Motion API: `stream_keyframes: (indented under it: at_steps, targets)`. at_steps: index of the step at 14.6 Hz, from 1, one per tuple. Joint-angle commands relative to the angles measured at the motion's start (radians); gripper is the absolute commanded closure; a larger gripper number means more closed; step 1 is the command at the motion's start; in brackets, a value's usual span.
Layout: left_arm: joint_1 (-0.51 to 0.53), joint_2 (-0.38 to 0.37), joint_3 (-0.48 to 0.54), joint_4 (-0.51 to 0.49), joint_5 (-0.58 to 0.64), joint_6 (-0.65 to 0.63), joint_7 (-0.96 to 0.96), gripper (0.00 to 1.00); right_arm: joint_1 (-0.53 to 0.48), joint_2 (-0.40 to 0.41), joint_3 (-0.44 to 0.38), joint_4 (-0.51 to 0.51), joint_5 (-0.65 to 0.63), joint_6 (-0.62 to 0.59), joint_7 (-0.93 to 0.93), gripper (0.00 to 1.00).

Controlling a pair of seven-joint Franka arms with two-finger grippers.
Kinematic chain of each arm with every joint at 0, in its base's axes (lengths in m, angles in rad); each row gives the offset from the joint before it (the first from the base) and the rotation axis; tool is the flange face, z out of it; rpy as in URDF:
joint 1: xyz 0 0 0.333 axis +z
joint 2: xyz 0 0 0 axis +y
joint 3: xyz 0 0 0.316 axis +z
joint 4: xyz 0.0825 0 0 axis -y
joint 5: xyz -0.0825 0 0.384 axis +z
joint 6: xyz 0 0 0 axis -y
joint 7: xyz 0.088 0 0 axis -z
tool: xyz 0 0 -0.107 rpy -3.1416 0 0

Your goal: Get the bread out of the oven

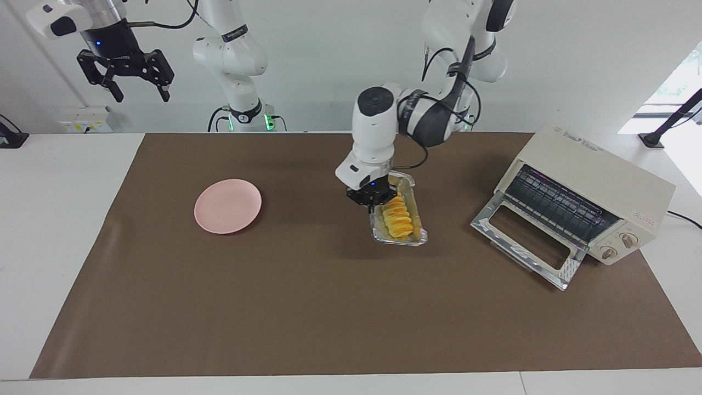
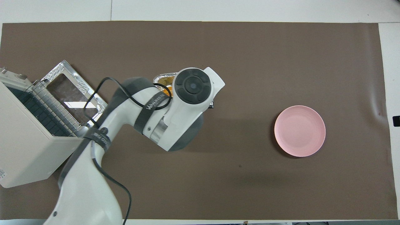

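The right gripper will next grab the open foil tray by its rim [image 2: 166, 74] to keep the tray level, because bread [image 2: 168, 90] lies loose in it.
The bread [image 1: 398, 216], a ridged golden-yellow loaf, lies in a crinkled foil tray [image 1: 410, 237]. My left gripper [image 1: 373, 205] is shut on that tray's rim and holds it low over the middle of the brown mat. In the overhead view my left arm covers nearly all of the tray; only a corner of the foil tray [image 2: 163, 76] shows. The cream oven [image 1: 595, 174] stands at the left arm's end of the table, its glass door [image 1: 524, 248] folded down and its wire rack bare. My right gripper [image 1: 127, 82] waits open, high above its own end.
A round pink plate [image 1: 227, 206] lies on the mat toward the right arm's end, also seen as the plate [image 2: 300, 130] from overhead. The oven's open door [image 2: 73, 92] juts out over the mat. A black cable runs from the oven.
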Motion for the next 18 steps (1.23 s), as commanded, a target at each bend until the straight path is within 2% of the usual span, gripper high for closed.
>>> stream_keyframes:
  at_steps: [1,5,7,8,10,14,16,18]
  targets:
    - [-0.061,0.165,0.026,0.158,-0.005,-0.019,-0.037,1.0,0.001,-0.021,0.022,-0.01,0.002,-0.01,-0.022,0.0]
    - [-0.099,0.172,0.024,0.113,0.004,0.053,-0.044,1.0,0.001,-0.024,0.022,-0.014,0.006,-0.02,-0.019,0.0]
    - [-0.093,0.174,0.024,0.119,-0.005,0.047,-0.047,1.0,0.001,-0.022,0.022,-0.014,0.009,-0.02,-0.015,0.0]
    - [-0.087,0.174,0.024,0.121,-0.008,0.044,-0.054,0.56,0.002,-0.024,0.022,-0.016,0.011,-0.02,-0.013,0.0]
    - [-0.078,0.16,0.027,0.124,-0.01,0.021,-0.074,0.0,0.002,-0.022,0.022,-0.021,0.011,-0.018,-0.013,0.0]
    - [-0.036,0.117,0.062,0.153,-0.051,-0.053,-0.073,0.0,0.022,0.017,0.028,-0.033,0.011,-0.004,-0.007,0.0]
    - [0.052,0.029,0.066,0.147,-0.089,-0.12,-0.068,0.0,0.057,0.06,0.03,-0.034,0.009,0.023,0.027,0.0]
    - [0.156,-0.071,0.066,0.147,-0.099,-0.249,-0.051,0.0,0.131,0.12,0.03,-0.034,0.008,0.069,0.098,0.0]
